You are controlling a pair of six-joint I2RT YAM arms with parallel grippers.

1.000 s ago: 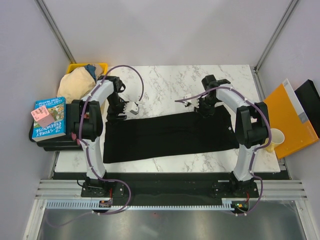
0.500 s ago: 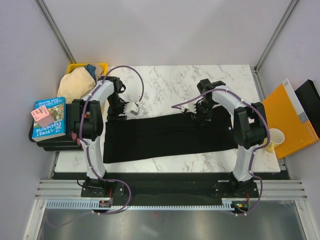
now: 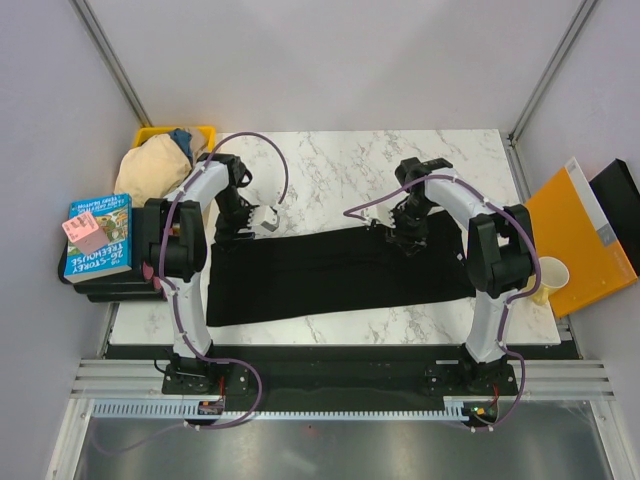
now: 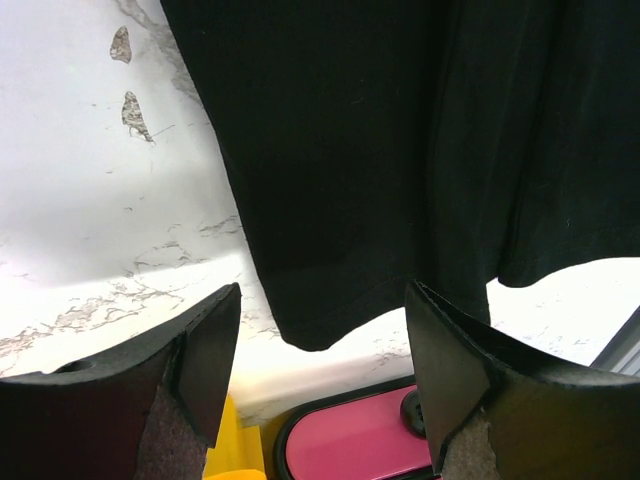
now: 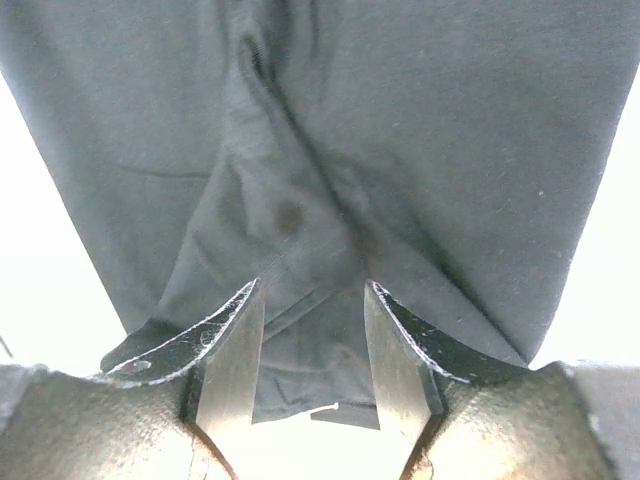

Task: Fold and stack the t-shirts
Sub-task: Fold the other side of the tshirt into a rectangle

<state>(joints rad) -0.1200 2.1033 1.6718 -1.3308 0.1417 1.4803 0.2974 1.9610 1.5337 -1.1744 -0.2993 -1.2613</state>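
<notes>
Next, my right gripper grabs the black t-shirt's (image 3: pixel 340 272) wrinkled fold about midway between its two long edges, to straighten the shirt for folding.
A black t-shirt (image 3: pixel 340 272) lies folded into a long strip across the table. My left gripper (image 3: pixel 233 231) hangs over the strip's back left corner. In the left wrist view the gripper (image 4: pixel 318 305) is wide open and empty, with the shirt's corner (image 4: pixel 320 200) lying between and beyond its fingers. My right gripper (image 3: pixel 409 239) is down about midway between the strip's two long edges, toward the strip's right end. In the right wrist view the gripper (image 5: pixel 313 335) is open and its fingers straddle a wrinkled fold of the shirt (image 5: pixel 300 215) without closing on it.
A yellow bin (image 3: pixel 150 135) holding a beige cloth (image 3: pixel 152 168) stands at the back left. Books (image 3: pixel 97 238) lie off the table's left edge. An orange folder (image 3: pixel 580 240) and a cup (image 3: pixel 553 275) sit off the right edge. A pink object (image 4: pixel 370 440) shows beneath the left gripper.
My right gripper has moved a little left and down onto the shirt's wrinkled fold. My left gripper has shifted only slightly near the back left corner.
</notes>
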